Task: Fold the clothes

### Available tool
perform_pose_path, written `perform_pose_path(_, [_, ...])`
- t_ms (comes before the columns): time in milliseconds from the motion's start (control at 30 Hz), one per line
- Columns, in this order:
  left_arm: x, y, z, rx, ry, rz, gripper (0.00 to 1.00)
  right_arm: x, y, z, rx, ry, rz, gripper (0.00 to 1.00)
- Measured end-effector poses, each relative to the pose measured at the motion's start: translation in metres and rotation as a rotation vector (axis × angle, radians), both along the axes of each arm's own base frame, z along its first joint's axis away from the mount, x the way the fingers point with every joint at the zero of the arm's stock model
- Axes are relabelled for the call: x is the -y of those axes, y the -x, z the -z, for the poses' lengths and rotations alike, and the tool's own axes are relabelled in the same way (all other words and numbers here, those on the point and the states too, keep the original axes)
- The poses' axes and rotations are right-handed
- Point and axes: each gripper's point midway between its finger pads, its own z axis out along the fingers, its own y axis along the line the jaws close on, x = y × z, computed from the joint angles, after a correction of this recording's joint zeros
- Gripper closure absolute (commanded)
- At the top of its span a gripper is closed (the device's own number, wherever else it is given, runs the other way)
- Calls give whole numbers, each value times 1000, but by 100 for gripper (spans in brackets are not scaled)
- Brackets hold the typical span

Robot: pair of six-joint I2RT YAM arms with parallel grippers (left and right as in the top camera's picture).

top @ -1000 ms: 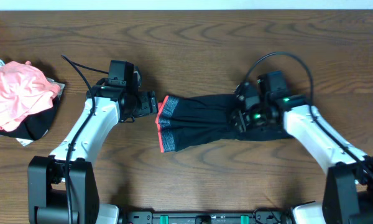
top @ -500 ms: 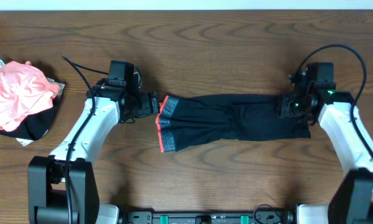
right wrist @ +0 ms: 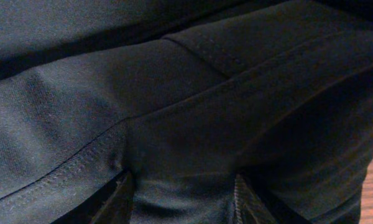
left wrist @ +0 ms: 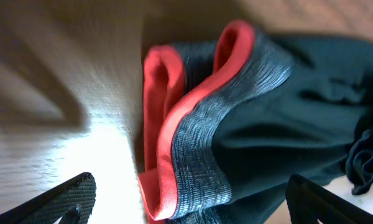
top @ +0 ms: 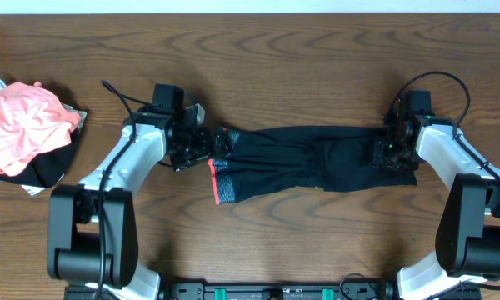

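Note:
I will next grab the black garment with my left gripper by its red-edged waistband, to straighten and fold it.
A black garment with a grey and red waistband lies stretched out across the middle of the table. My left gripper is open at the waistband end. In the left wrist view the red-edged waistband lies between the wide-apart fingers, which are not closed on it. My right gripper is down on the garment's right end. In the right wrist view its fingers stand partly apart, pressed into black fabric that fills the frame.
A pile of clothes, a pink garment on top of a black one, sits at the far left edge of the wooden table. The arm bases are at the front edge.
The right gripper moved from the garment's middle out to its right end, then settled slightly lower. The left gripper moved right and now reaches the waistband.

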Motion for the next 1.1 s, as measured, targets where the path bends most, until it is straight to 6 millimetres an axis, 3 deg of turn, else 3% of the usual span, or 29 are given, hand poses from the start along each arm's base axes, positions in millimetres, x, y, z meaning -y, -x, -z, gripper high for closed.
perform_pose_path(300, [5, 29, 13, -160, 36, 7, 2, 0, 0, 0, 0, 0, 0, 51])
perform_pose_path(600, [25, 20, 9, -99, 107, 46, 3, 0, 0, 0, 0, -1, 0, 51])
perform_pose_path(767, [40, 28, 17, -84, 102, 87, 3, 0, 0, 0, 0, -1, 0, 51])
perform_pose_path(1100, [38, 28, 22, -94, 60, 58, 3, 0, 0, 0, -1, -1, 0, 51])
